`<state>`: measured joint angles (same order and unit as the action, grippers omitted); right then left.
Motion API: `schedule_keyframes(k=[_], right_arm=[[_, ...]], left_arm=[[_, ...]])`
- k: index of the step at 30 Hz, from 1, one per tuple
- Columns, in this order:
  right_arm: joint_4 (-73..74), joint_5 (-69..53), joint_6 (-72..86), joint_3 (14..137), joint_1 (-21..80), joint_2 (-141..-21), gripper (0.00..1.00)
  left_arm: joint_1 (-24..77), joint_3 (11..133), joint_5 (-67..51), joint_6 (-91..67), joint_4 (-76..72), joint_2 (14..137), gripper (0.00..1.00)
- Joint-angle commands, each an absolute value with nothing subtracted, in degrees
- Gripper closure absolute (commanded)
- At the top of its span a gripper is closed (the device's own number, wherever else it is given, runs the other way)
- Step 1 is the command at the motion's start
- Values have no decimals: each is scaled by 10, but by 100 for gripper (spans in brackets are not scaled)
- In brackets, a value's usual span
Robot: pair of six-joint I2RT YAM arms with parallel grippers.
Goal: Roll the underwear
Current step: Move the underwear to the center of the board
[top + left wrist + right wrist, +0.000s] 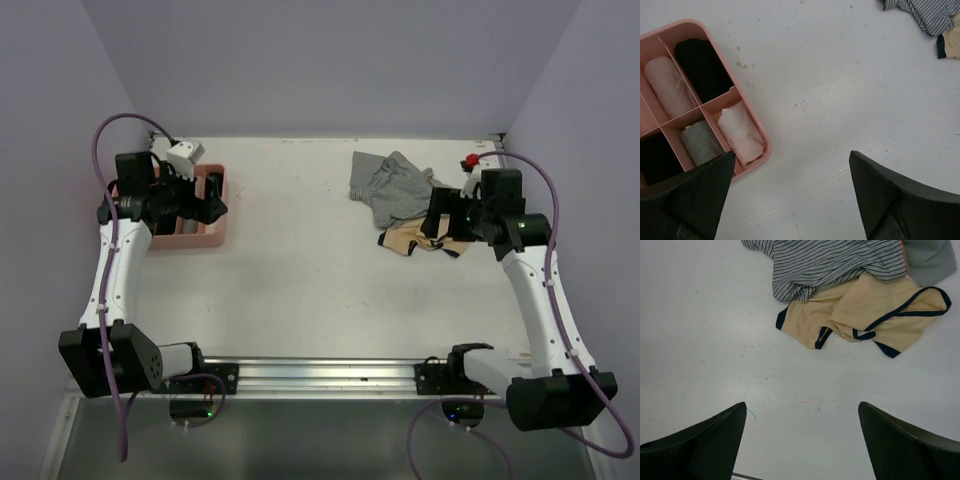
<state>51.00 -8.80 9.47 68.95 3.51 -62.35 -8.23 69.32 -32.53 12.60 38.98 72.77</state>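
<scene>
I need to move my right gripper to the beige underwear and grab a dark-trimmed edge (452,252) (887,349). The underwear's other end then stays free to spread for rolling.
A grey striped underwear (392,183) lies crumpled at the back right of the table. A beige underwear with dark trim (408,239) lies against its near side. In the right wrist view the striped piece (840,262) partly overlaps the beige piece (865,310), and a dark grey piece (932,260) shows at the top right corner. My right gripper (802,410) is open and empty above bare table, just short of the beige piece. My left gripper (791,157) is open and empty beside the pink tray's corner. The striped piece also shows far off in the left wrist view (927,12).
The pink compartment tray (195,242) stands at the left, partly under my left arm. Its compartments hold rolled pieces: beige (667,85), black (702,67), grey (702,142) and light pink (742,132). A small red object (470,161) sits at the back right. A metal rail (330,375) runs along the near edge.
</scene>
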Motion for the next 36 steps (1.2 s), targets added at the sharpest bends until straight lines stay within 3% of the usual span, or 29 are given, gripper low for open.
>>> schedule_keyframes(k=[1,9,18,31,34,36], right_arm=[[496,-97,69,676,56,-650,2],[445,25,26,676,214,-776,28],[385,115,-28,706,280,-931,33],[294,163,-52,716,285,-1078,40],[294,167,-59,727,285,-1097,49],[298,167,-64,728,285,-1100,63]], left_arm=[[-87,709,-327,125,390,730,0],[-86,732,-375,133,420,762,0],[-86,746,-383,140,435,776,0],[-88,736,-342,167,446,754,0],[-87,728,-337,169,446,748,0],[-88,724,-337,169,444,746,0]])
